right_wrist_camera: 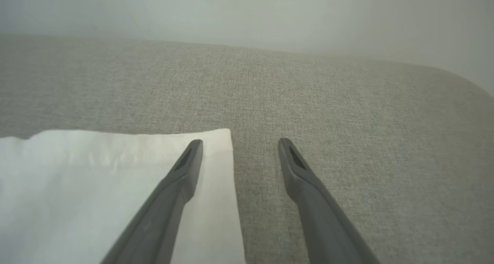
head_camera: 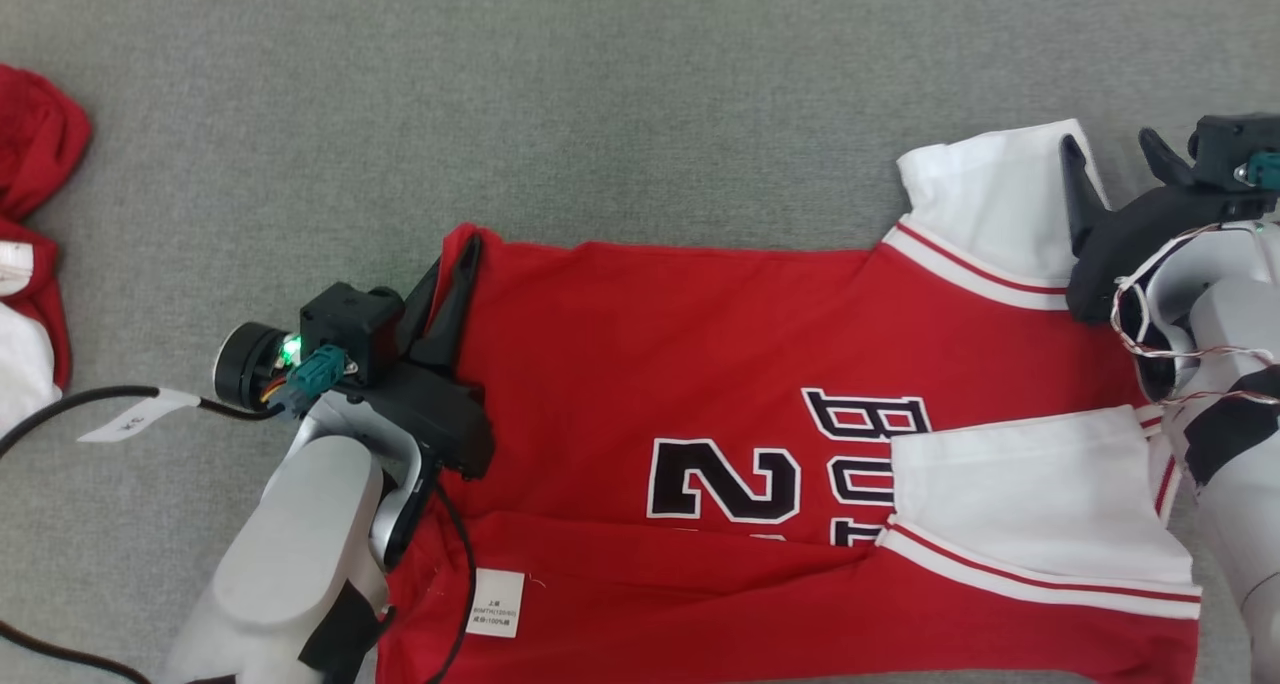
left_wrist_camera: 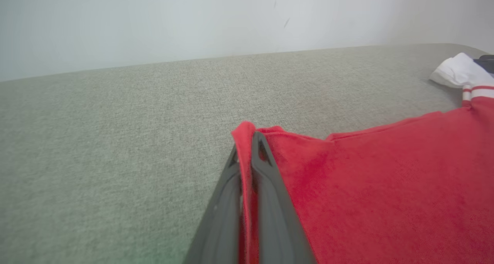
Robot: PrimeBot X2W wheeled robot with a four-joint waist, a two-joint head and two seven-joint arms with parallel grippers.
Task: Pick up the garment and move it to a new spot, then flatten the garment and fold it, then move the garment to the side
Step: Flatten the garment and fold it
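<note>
My right gripper grips the white sleeve by the corner of its cuff (head_camera: 1068, 132) next, to fold the jersey (head_camera: 672, 360) neatly.
The garment (head_camera: 720, 364) is a red jersey with white sleeves and black-and-white lettering, spread sideways on the grey surface. My left gripper (head_camera: 455, 259) is shut on its far left hem corner (left_wrist_camera: 247, 134), red cloth pinched between the two dark fingers (left_wrist_camera: 270, 187). My right gripper (head_camera: 1110, 159) stands open at the far white sleeve (head_camera: 1000, 199). In the right wrist view one finger (right_wrist_camera: 185, 167) lies over the sleeve's corner (right_wrist_camera: 216, 148) and the other finger (right_wrist_camera: 297, 167) over bare fabric. A second white sleeve (head_camera: 1030, 494) is folded onto the chest.
Another red and white garment (head_camera: 30, 214) lies bunched at the left edge. A black cable with a white tag (head_camera: 135, 414) runs from the left wrist across the grey surface (head_camera: 600, 114). A pale wall (left_wrist_camera: 231, 21) rises behind the surface's far edge.
</note>
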